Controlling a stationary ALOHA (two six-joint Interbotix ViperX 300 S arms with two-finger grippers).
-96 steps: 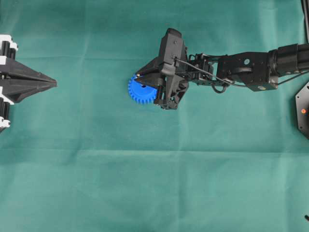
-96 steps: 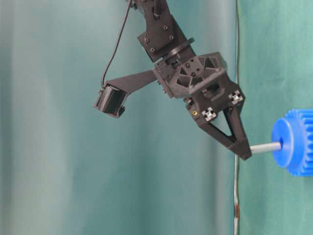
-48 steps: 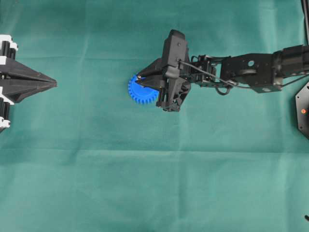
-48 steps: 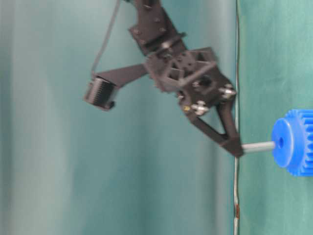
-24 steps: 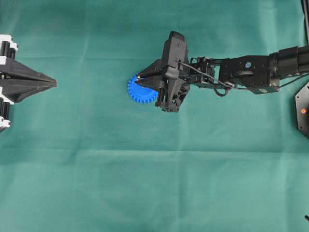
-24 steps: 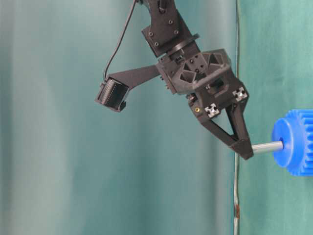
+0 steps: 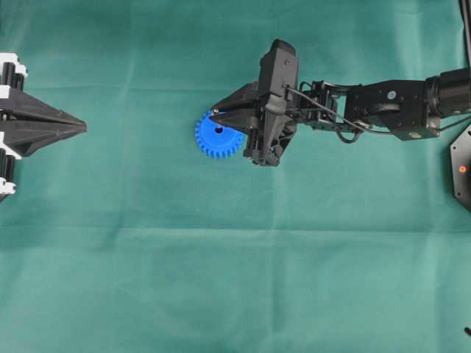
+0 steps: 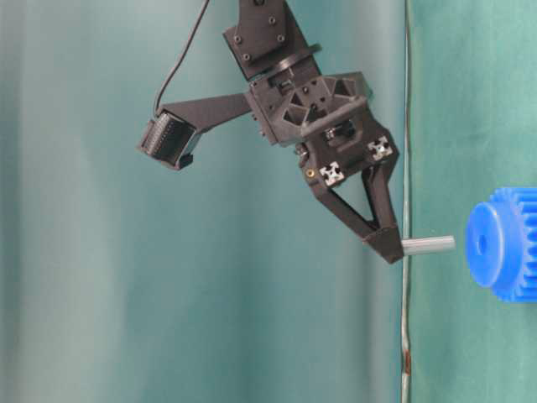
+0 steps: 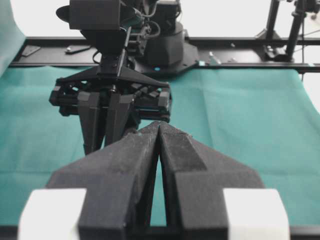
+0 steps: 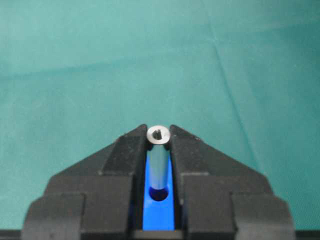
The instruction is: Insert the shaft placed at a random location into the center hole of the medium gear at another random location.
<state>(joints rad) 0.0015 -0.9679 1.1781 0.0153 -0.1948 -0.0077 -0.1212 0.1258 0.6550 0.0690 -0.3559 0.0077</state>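
Observation:
In the right wrist view the shaft (image 10: 159, 157) hangs above the gear's dark center hole (image 10: 158, 195), so it is lowered, before my right gripper releases it.
The blue medium gear (image 7: 213, 141) lies flat on the green cloth, its center hole (image 7: 218, 130) showing. My right gripper (image 7: 215, 114) is above it, shut on the silvery shaft (image 8: 428, 244). In the table-level view the shaft points at the gear (image 8: 506, 243), level with the hole (image 8: 482, 243), and a small gap separates its free end from the hub. In the right wrist view the shaft (image 10: 159, 157) stands between the fingers of the gripper (image 10: 159, 131), lined up over the dark hole (image 10: 159, 194). My left gripper (image 7: 81, 127) rests shut at the left edge, holding nothing.
Green cloth (image 7: 221, 279) covers the whole table. A black fixture (image 7: 462, 168) sits at the right edge. In the left wrist view the left gripper (image 9: 159, 125) faces the right arm (image 9: 111, 95) across the cloth.
Half a second ago the shaft's end touched the gear's hub at the hole. The right gripper has since drawn back with the shaft, leaving a gap. The left arm has not moved.

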